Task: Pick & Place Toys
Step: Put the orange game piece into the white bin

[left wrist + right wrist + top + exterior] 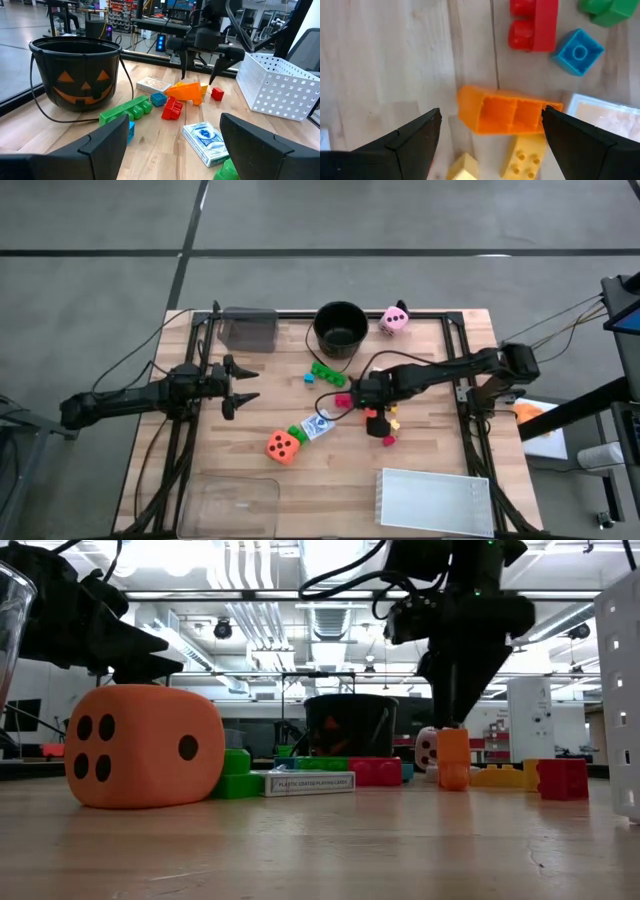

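Observation:
My right gripper needs to go down before it closes on the orange brick [504, 114]. Its fingers are slightly above the brick, so they would miss the brick if they closed now.
My right gripper [491, 114] points down, open, over an orange brick [504, 114] lying on its side near the table's middle; its fingers stand off either end of the brick and just above it [453, 758]. Around it lie a red brick [536, 24], a blue brick [578, 51], a yellow brick [522, 159] and a green brick [325, 373]. A card pack [318, 426] and an orange die [284, 446] sit nearer the front, and a pink die [396, 319] at the far edge. My left gripper [250, 385] waits open at the table's left, held level.
A black bucket [340, 328] with a wire handle stands at the far middle, with a clear tray [248, 328] to its left. Another clear tray [235, 505] and a white perforated tray [433, 500] sit at the near edge. A small red brick [388, 440] lies near the yellow one.

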`<state>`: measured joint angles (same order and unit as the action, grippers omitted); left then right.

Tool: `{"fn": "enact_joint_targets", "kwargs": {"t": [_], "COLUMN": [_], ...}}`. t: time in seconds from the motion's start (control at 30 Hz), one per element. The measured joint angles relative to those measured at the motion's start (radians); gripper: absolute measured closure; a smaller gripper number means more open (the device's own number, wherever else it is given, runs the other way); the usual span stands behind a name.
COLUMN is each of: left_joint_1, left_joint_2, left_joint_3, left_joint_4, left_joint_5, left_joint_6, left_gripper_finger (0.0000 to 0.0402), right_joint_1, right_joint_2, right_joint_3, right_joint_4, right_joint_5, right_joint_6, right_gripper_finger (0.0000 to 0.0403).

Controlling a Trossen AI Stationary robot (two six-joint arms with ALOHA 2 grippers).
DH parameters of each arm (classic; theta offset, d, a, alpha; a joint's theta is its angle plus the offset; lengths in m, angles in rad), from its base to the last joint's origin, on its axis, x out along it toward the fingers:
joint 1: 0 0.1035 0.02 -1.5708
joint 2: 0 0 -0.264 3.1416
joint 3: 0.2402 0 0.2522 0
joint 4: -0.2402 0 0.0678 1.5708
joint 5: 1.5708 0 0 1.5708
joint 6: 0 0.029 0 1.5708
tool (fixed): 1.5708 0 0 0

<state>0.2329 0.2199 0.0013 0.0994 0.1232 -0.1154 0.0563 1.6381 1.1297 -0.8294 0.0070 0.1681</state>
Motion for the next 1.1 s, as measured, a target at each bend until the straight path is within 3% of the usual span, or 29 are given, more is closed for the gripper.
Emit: {"fn": "enact_joint_targets", "kwargs": {"t": [0.27, 0.7, 0.83, 1.1], "left_joint_1": [0.0, 0.0, 0.0, 0.0], "left_joint_2": [0.0, 0.0, 0.0, 0.0], "left_joint_3": [0.0, 0.0, 0.0, 0.0], "left_joint_4": [0.0, 0.0, 0.0, 0.0], "left_joint_5": [0.0, 0.0, 0.0, 0.0], "left_joint_6": [0.0, 0.003, 0.003, 0.004], "left_gripper_finger": [0.0087, 0.0087, 0.0087, 0.0087], "right_joint_1": [0.003, 0.015, 0.015, 0.024], "right_joint_2": [-0.014, 0.095, 0.116, 0.113], "right_joint_3": [-0.004, -0.006, -0.005, 0.0], "right_joint_4": [-0.003, 0.011, 0.017, 0.025], "right_joint_5": [0.0, 0.042, 0.055, 0.057], "right_joint_6": [0.051, 0.064, 0.06, 0.038], "right_gripper_finger": [0.0064, 0.007, 0.0114, 0.0273]}}
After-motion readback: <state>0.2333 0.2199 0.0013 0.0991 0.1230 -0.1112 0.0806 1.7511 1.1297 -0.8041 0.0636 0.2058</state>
